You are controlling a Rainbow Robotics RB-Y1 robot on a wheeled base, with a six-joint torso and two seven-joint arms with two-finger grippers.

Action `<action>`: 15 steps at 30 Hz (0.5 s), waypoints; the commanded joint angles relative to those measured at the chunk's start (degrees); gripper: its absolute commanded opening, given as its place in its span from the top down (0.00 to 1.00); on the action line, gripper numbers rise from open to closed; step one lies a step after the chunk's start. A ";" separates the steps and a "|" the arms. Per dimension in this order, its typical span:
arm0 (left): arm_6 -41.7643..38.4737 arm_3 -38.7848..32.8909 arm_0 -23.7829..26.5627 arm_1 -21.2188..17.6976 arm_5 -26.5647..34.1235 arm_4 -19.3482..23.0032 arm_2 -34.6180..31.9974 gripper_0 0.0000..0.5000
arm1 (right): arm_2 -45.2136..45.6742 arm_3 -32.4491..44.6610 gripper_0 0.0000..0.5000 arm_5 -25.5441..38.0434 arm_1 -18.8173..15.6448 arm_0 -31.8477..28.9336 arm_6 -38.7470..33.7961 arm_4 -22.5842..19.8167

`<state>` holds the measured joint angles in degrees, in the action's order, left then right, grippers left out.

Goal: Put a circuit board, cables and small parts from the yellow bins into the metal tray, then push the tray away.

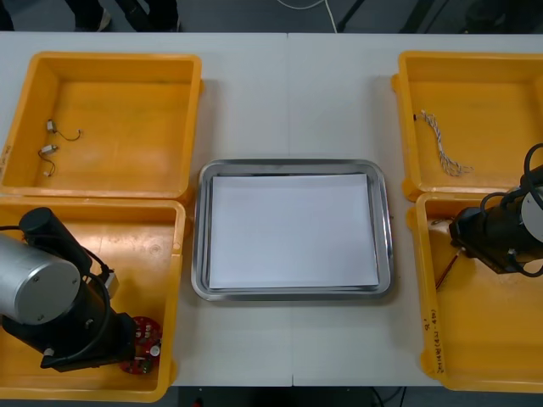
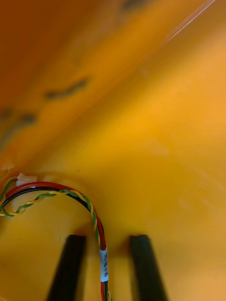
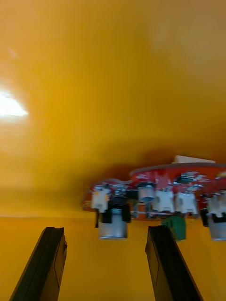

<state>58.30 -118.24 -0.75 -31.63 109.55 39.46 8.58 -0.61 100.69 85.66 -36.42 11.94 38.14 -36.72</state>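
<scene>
My right gripper pinches the red and yellow cable at the sleeve next. The cable's white sleeve gathers the slack pieces of cable into one bundle.
A round red circuit board with white and silver components leans against the wall of the near left yellow bin, just beyond my left gripper. That gripper is open, with nothing between its fingers. In the front view the board peeks out beside the left arm. My right gripper is closing, low in the near right yellow bin. A red and yellow cable, with black and green strands, runs between its fingers and arcs away. The metal tray, white inside, sits in the middle.
The far left bin holds two small metal parts with wires. In the far right bin lies a twisted white cable. Bare table surrounds the tray on all sides.
</scene>
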 commanded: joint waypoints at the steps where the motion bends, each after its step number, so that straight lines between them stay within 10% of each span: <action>1: 6.83 -0.23 0.05 1.84 0.45 -0.53 1.00 0.00 | -0.80 0.47 1.00 -0.59 0.65 1.24 -1.40 0.42; 15: 8.85 0.47 0.05 1.84 0.45 -2.02 1.00 0.00 | 1.31 2.93 1.00 0.47 0.65 1.59 -1.13 0.77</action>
<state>61.60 -117.87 -0.75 -30.78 109.55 38.23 8.58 -0.65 100.79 84.67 -36.42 12.01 38.14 -36.63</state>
